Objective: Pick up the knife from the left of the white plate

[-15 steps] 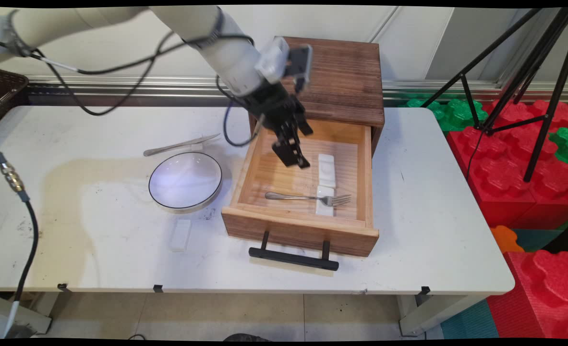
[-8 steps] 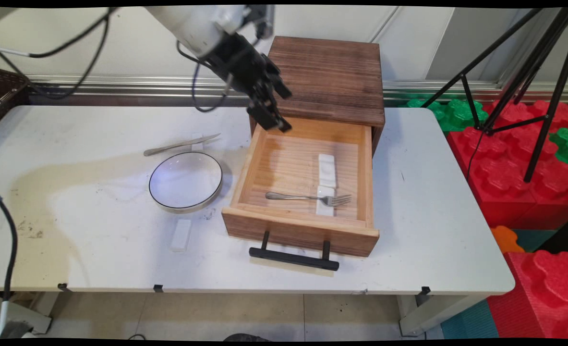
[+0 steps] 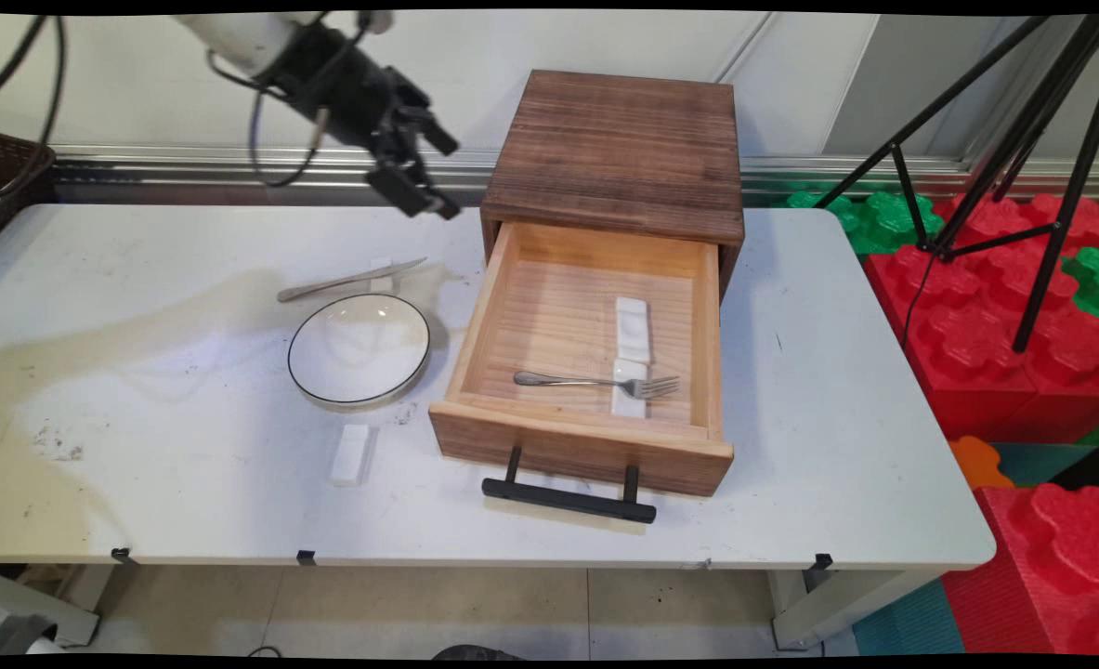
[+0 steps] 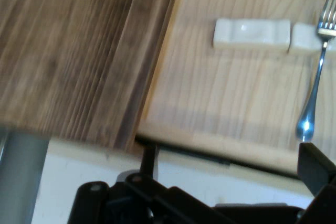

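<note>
My gripper takes hold of the silver serrated knife by its handle (image 3: 307,290) next, to lay the knife on the white rest inside the drawer.
My gripper (image 3: 425,199) hangs open and empty in the air, just left of the wooden cabinet (image 3: 623,149) and above the table's far side. The cabinet's drawer (image 3: 471,325) stands pulled out. Inside it a metal fork (image 3: 595,381) lies across a white rest (image 3: 628,390), with a second white rest (image 3: 633,327) behind it. The hand view looks down on the cabinet top (image 4: 73,51), the fork (image 4: 315,87) and a white rest (image 4: 252,32); one finger (image 4: 316,167) shows at the right edge.
A white plate with a dark rim (image 3: 359,348) sits left of the drawer, a knife (image 3: 349,279) behind it, and another white rest (image 3: 350,453) in front. The drawer's black handle (image 3: 568,499) juts toward the near edge. A tripod (image 3: 1023,139) and foam blocks (image 3: 1004,307) stand at the right.
The gripper has risen out of the drawer and swung up and to the left, past the cabinet's left side. The fork and rests have stayed in place.
</note>
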{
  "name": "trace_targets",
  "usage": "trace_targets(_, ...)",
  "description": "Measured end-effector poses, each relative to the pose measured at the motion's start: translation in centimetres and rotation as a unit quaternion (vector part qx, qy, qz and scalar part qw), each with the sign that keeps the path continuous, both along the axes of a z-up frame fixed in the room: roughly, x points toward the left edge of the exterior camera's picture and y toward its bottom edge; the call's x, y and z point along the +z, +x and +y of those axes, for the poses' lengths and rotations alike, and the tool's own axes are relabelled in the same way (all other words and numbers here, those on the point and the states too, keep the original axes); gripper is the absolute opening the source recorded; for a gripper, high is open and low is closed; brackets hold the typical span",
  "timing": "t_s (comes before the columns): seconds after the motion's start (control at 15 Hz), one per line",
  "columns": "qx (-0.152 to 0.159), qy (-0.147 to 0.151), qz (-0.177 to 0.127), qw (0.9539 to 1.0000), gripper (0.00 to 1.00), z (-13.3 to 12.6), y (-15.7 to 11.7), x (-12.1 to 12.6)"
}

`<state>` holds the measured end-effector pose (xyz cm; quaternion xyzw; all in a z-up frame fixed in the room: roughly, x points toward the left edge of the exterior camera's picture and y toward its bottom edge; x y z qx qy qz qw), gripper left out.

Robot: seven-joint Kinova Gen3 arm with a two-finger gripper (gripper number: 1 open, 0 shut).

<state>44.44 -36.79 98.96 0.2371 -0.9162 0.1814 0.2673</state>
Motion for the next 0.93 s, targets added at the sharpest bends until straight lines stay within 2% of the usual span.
trace_targets(0.27, 0.029, 0.009, -0.023, 0.9993, 1.0, 2.2, 4.2, -0.6)
trace_targets(0.47, 0.055, 0.015, -0.035, 0.9978, 1.0, 2.4, 6.0, -1.2)
trace_targets(0.67, 0.088, 0.024, -0.056, 0.9943, 1.0, 1.7, 7.7, -2.6)
trace_targets(0.93, 0.119, 0.047, -0.088, 0.9879, 1.0, -0.5, 9.2, -5.2)
